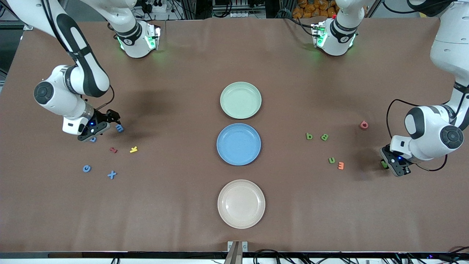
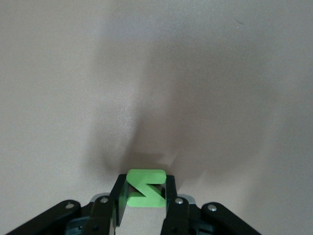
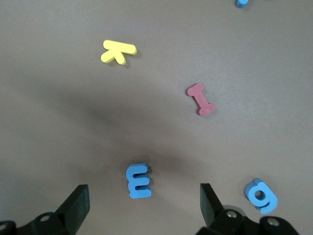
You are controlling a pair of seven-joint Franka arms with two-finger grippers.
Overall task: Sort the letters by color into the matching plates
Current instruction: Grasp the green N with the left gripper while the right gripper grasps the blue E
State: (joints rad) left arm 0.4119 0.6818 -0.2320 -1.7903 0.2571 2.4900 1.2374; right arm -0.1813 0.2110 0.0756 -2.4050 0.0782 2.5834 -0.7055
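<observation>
My right gripper must lower toward the blue E before closing: its open fingers are above and short of the E in the right wrist view.
My left gripper (image 1: 387,164) is low at the table near the left arm's end, shut on a green Z letter (image 2: 145,188) that sits between its fingers. Other green letters (image 1: 309,136), (image 1: 324,137), (image 1: 331,160) lie loose between it and the plates. My right gripper (image 3: 143,196) stands open over a blue E (image 3: 139,180) near the right arm's end, one finger on each side of it and neither touching it. A blue g (image 3: 261,195) lies beside it. A blue o (image 1: 87,168) and a blue x (image 1: 111,175) lie nearer the front camera. The green plate (image 1: 240,100) and blue plate (image 1: 238,144) hold nothing.
A beige-pink plate (image 1: 241,204) sits nearest the front camera, in line with the other two. A red I (image 3: 200,99) and a yellow K (image 3: 118,51) lie near the blue letters. An orange letter (image 1: 340,165) and a red one (image 1: 364,125) lie among the green ones.
</observation>
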